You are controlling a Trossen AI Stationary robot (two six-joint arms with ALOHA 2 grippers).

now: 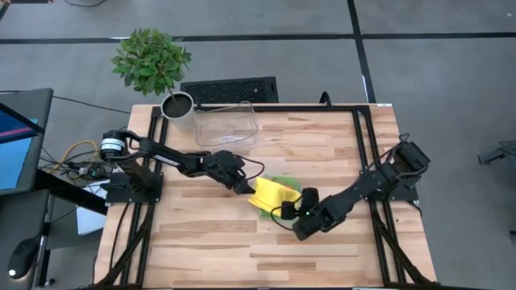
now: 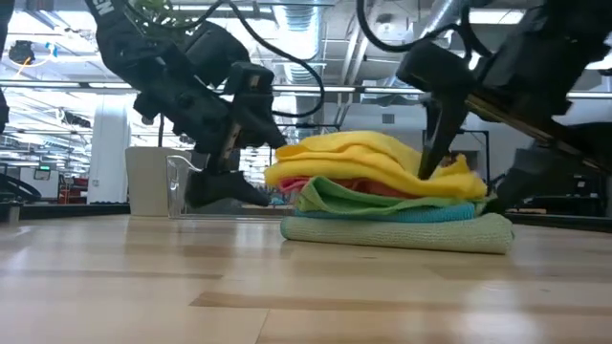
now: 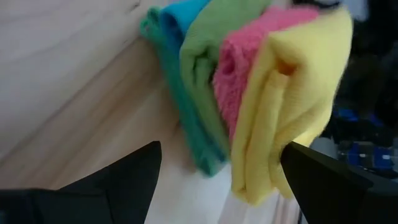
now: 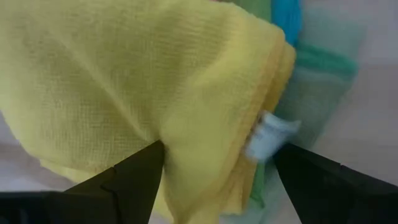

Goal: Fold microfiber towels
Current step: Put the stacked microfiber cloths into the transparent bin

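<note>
The right gripper grabs the stack by its white-tagged edge next, to move the folded towels together into the clear plastic bin [image 1: 226, 127].
A stack of folded microfiber towels [image 1: 272, 193] lies mid-table: pale sage green [image 2: 402, 232] at the bottom, then blue [image 2: 430, 214], bright green [image 2: 354, 196] and pink [image 3: 245, 62], with a loosely folded yellow one [image 2: 373, 158] on top. A small white tag [image 4: 268, 135] shows at the yellow towel's edge. My left gripper [image 1: 244, 187] is open at the stack's left side, its fingers [image 3: 124, 180] wide apart and facing the towels' edges. My right gripper [image 1: 297, 205] is open at the stack's near right corner, tilted down over the yellow towel. My right gripper comes slanting down from the near right, with its fingers [image 4: 130, 180] standing on either side of the yellow towel's tagged corner [image 4: 205, 143]. Whether a finger touches the cloth, I cannot tell. My left gripper touches nothing that I can see.
A clear plastic bin [image 1: 226, 125] stands at the far middle of the table, with a potted plant [image 1: 177, 105] to its left. A dark frame rail [image 1: 359, 161] runs along the table's right side. Bare wood [image 1: 242, 250] lies toward the near edge.
</note>
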